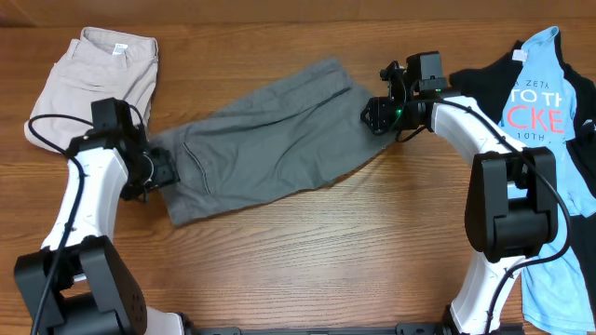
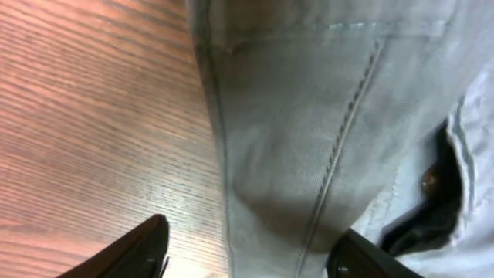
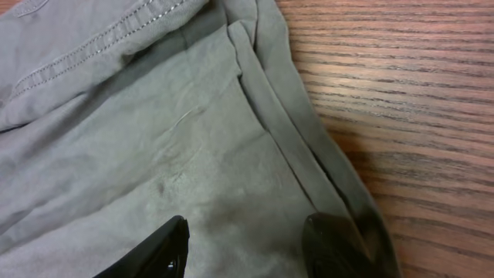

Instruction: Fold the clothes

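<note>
The dark grey shorts (image 1: 261, 140) have a seamed edge near the beige shorts. My left gripper should grab them by that edge to fold it over the opposite end of the dark grey shorts.
The dark grey shorts (image 1: 261, 140) lie spread flat and slanted across the middle of the table. My left gripper (image 1: 160, 174) is open at their lower left end. In the left wrist view its fingers (image 2: 251, 247) straddle the shorts' seamed edge (image 2: 309, 116), one finger over bare wood and one over cloth. My right gripper (image 1: 377, 113) is open at the shorts' upper right end. In the right wrist view its fingers (image 3: 247, 232) sit low over the grey cloth (image 3: 154, 139) beside a folded hem.
Folded beige shorts (image 1: 93, 70) lie at the back left. A light blue lettered T-shirt (image 1: 540, 102) lies over a black garment (image 1: 484, 79) at the right edge. Bare wooden table (image 1: 372, 242) shows in front of the shorts.
</note>
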